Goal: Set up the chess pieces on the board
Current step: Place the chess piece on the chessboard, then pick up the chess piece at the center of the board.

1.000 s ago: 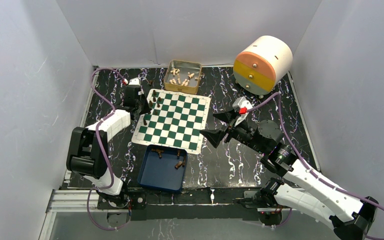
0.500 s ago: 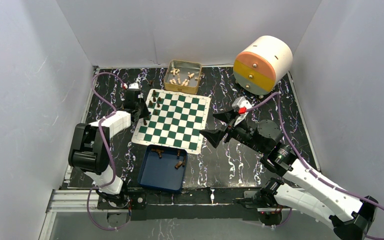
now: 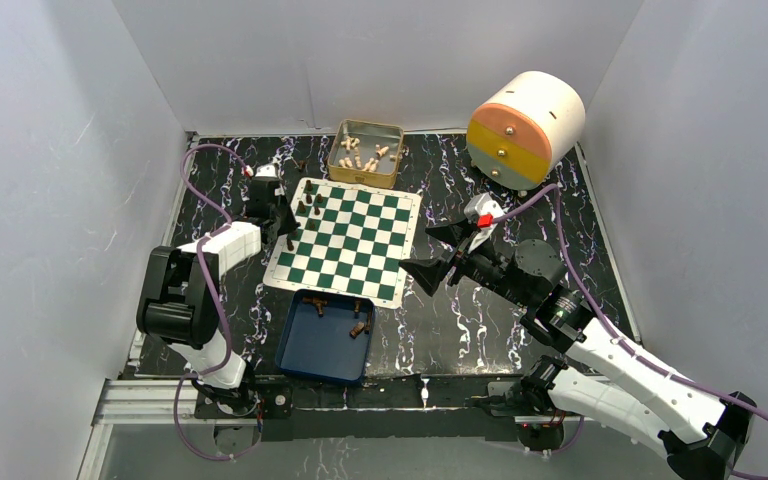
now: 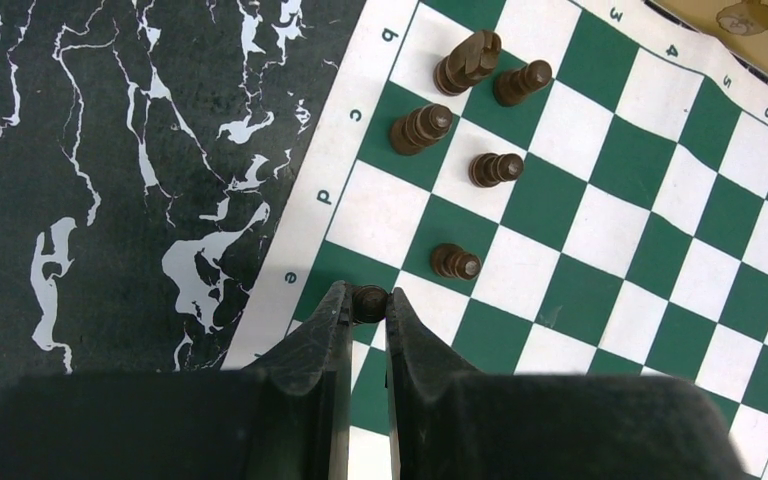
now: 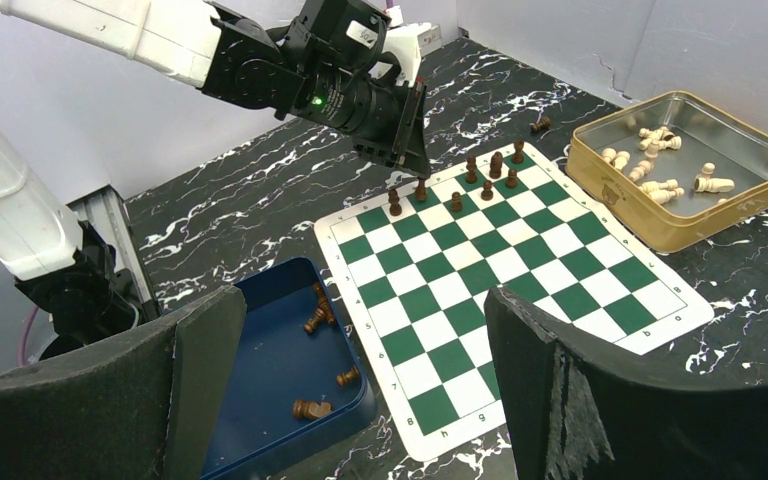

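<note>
The dark piece is upright and low over the green square by e and would stand there, so it is now time to open my left gripper.
The green-and-white board [image 3: 350, 242] lies mid-table. Several dark-brown chess pieces [image 4: 495, 167] stand in its far-left corner squares. My left gripper [image 4: 368, 303] is shut on one dark piece [image 4: 368, 300] over a green square by the letter e at the board's left edge. It also shows in the right wrist view [image 5: 420, 182], low over the board [image 5: 520, 260]. My right gripper [image 3: 438, 250] hovers open and empty just off the board's right edge; its fingers [image 5: 200, 345] frame the board's near corner.
A blue tray [image 3: 300, 358] near the board's front edge holds several lying dark pieces [image 5: 310, 408]. A gold tin [image 3: 365, 178] with cream pieces sits behind the board. A round drawer unit [image 3: 525, 125] stands far right. One dark piece [image 5: 539, 126] lies off the board.
My left arm has lowered slightly, its gripper shifting toward the near side, still holding the piece at the board's left edge. The right arm has not moved.
</note>
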You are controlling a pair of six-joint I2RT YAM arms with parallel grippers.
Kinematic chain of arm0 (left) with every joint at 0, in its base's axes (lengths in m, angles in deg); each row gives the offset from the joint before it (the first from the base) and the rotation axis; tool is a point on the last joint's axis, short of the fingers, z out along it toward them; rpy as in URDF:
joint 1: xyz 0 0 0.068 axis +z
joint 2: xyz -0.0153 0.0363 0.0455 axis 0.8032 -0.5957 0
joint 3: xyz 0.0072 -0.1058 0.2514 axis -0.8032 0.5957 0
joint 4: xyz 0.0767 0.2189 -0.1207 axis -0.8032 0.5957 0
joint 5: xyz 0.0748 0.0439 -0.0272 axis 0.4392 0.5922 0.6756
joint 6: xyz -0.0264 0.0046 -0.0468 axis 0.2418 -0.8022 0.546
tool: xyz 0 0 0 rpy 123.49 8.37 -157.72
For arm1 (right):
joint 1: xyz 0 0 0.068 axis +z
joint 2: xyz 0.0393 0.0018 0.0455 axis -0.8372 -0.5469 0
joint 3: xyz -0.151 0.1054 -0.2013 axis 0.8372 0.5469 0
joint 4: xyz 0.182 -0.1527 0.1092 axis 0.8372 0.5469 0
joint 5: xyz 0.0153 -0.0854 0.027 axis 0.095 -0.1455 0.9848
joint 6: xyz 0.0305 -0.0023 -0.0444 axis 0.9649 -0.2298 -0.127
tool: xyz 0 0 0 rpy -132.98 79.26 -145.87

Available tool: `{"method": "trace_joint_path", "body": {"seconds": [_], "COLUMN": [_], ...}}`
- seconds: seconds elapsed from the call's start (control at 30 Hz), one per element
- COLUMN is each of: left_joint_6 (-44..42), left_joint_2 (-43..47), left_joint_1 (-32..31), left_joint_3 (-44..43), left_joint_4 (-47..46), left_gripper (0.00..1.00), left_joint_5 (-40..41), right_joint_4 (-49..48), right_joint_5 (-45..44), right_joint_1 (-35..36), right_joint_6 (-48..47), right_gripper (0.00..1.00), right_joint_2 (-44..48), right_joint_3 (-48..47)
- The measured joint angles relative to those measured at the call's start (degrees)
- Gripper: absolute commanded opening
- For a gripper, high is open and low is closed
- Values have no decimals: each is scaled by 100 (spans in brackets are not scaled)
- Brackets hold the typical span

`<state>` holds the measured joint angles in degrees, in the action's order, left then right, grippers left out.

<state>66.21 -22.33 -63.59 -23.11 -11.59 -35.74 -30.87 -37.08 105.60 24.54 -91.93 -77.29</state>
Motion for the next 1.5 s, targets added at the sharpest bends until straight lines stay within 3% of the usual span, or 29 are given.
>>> {"method": "trace_joint_path", "body": {"seconds": [0.43,0.6,0.8,1.03,1.27,1.5], "left_joint_6": [-17,-52,-85,-83,-79,-74], "left_joint_2": [-151,-181,-197,-197,-195,-774], "left_joint_1": [28,31,31,31,35,173], "left_joint_3": [2,2,-2,-153,-927,-2564], "left_joint_4": [-149,-214,-57,256,922,1585], "left_gripper": [1,28,41,49,45,38], "left_joint_5": [-7,-17,-33,-35,-4,109], "right_joint_4": [0,2,140,155,160,175], "right_joint_5": [2,2,-20,-17,-24,-98], "right_joint_1": [0,0,0,0,0,0], "right_joint_6": [9,0,-74,-76,-63,37], "right_gripper": [99,99,99,99,99,99], "right_joint_2": [7,63,66,13,-76,-157], "right_joint_3": [0,0,-4,-4,-4,-11]}}
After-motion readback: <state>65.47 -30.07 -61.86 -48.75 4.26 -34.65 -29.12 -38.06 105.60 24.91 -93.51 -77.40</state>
